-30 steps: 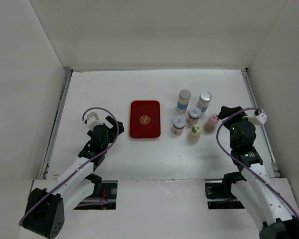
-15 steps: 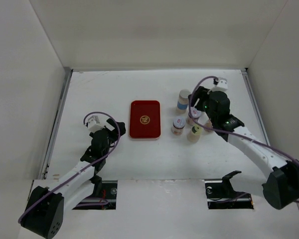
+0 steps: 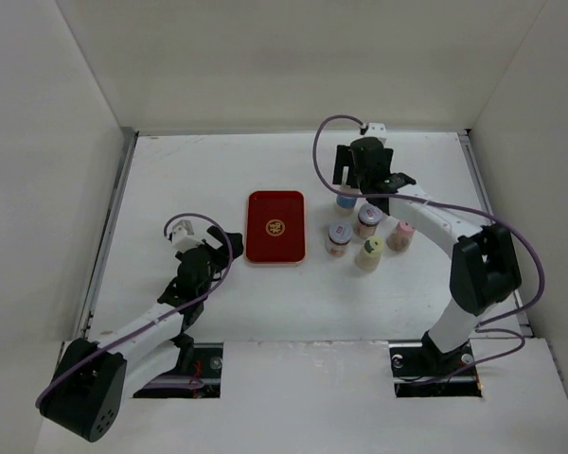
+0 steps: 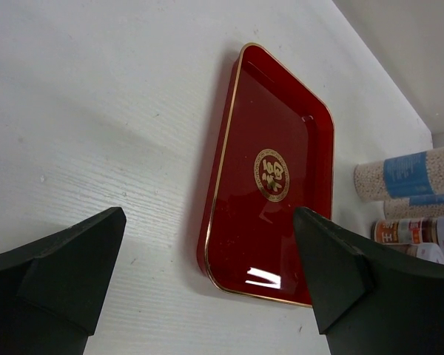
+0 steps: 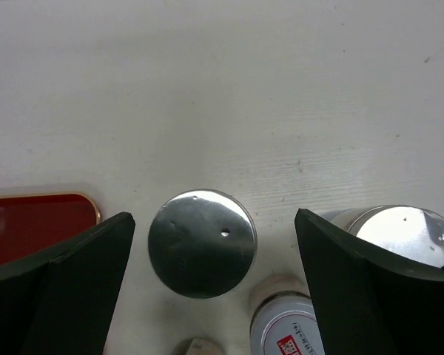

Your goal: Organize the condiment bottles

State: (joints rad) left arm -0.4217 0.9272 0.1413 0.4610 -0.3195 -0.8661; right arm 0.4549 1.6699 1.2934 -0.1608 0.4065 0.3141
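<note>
The silver-capped bottle needs to be picked up next by its silver cap (image 5: pixel 202 244) with my right gripper. Then it can move to the red tray.
The condiment bottles stand in a cluster right of the red tray (image 3: pixel 275 226). My right gripper (image 3: pixel 360 183) hovers open over the back ones. Looking straight down, its jaws (image 5: pixel 213 217) stand either side of a silver cap (image 5: pixel 202 242) without touching it. A second silver cap (image 5: pixel 399 233) shows partly behind the right finger. Nearer stand two red-labelled jars (image 3: pixel 367 220) (image 3: pixel 339 238), a yellow-capped bottle (image 3: pixel 370 252) and a pink-capped one (image 3: pixel 403 235). My left gripper (image 3: pixel 213 248) is open and empty, low over the table left of the tray (image 4: pixel 270 185).
White walls enclose the table on three sides. A metal rail (image 3: pixel 109 227) runs along the left edge. From the left wrist, blue-banded bottles (image 4: pixel 414 174) show beyond the tray's far side.
My right arm swung from the table's right side to above the back silver-capped bottles, and its jaws opened wide. The left gripper shifted slightly nearer the tray.
</note>
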